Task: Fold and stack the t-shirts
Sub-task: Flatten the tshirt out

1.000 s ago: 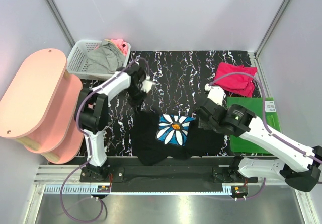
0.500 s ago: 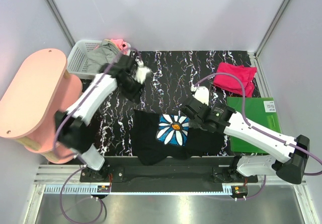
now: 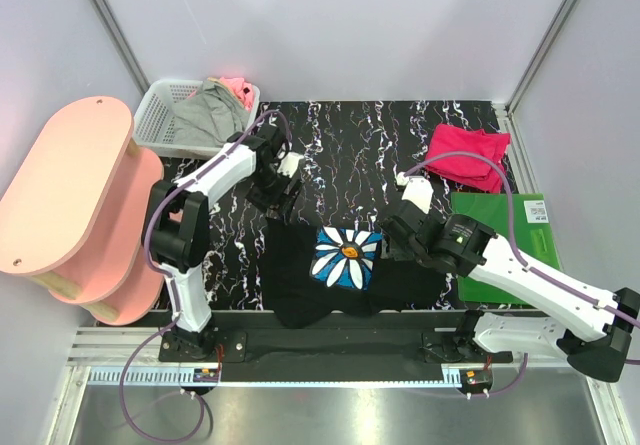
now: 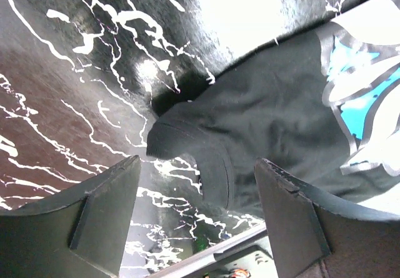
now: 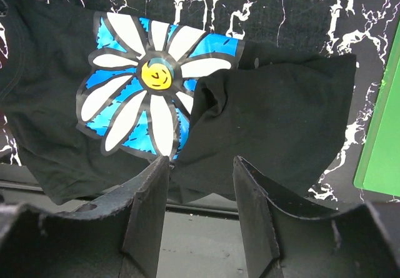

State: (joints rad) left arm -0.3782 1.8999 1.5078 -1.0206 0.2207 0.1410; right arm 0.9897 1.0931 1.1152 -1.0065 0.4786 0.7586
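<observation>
My left gripper grabs the black t-shirt by its bunched corner next, leaving the opposite side for my right gripper to spread and fold.
The black t-shirt with a blue-white daisy print lies partly folded near the table's front edge. In the left wrist view its far-left corner is bunched on the table. My left gripper hovers open over that corner, holding nothing. My right gripper stands open above the shirt's right side. A black flap is folded over beside the daisy, and nothing sits between the fingers. The crimson-pink t-shirt lies folded at the far right.
A flat green board lies right of the black shirt. A white lattice basket with grey and pink cloth stands at the far left. A pink three-tier shelf fills the left side. The front rail runs along the near edge.
My left gripper went from shut to open, and its arm swung away up-left and came back over the shirt's far-left corner. My right gripper opened a little wider and shifted slightly.
</observation>
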